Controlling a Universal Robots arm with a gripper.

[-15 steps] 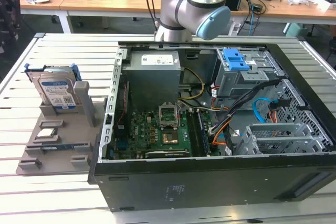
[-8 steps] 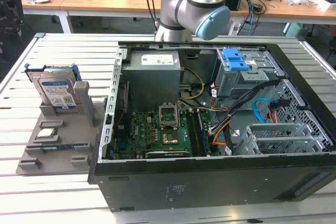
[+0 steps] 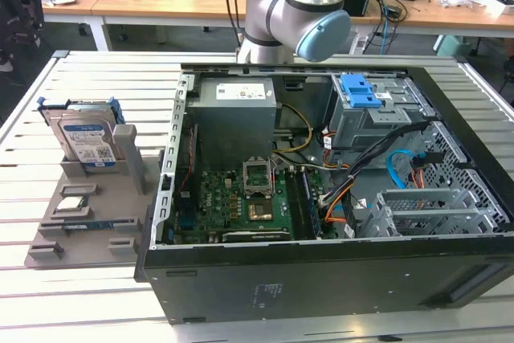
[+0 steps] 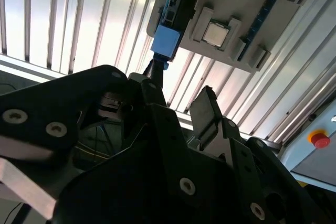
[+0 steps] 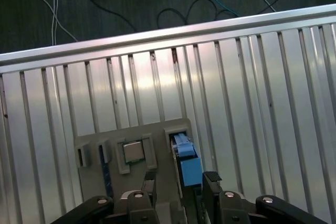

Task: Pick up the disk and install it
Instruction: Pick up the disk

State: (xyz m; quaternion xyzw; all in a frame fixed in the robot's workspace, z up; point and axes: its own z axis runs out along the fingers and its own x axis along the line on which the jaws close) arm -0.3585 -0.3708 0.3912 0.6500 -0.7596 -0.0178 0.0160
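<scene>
I will grab the disk next with my gripper by its raised upper end (image 3: 80, 107), because the disk's lower end is down inside the holder's slot (image 3: 96, 168).
The disk (image 3: 87, 140), silver with a blue-and-white label and blue side rails, stands on edge in a slot of the grey holder (image 3: 90, 213) at the exterior view's left. In the first wrist view my gripper (image 5: 180, 183) hangs open well above the holder (image 5: 157, 132). The disk's blue rail (image 5: 190, 169) shows edge-on between the two fingers (image 5: 148, 182), untouched. In the second wrist view the open gripper (image 4: 181, 85) points toward the same blue rail (image 4: 167, 41).
An open computer case (image 3: 321, 182) lies right of the holder, with a blue-latched drive bay (image 3: 359, 90) at its back. A small square silver chip (image 3: 72, 204) sits in the holder. The arm (image 3: 297, 6) rises behind the case. The slatted metal table (image 5: 273, 103) surrounds all.
</scene>
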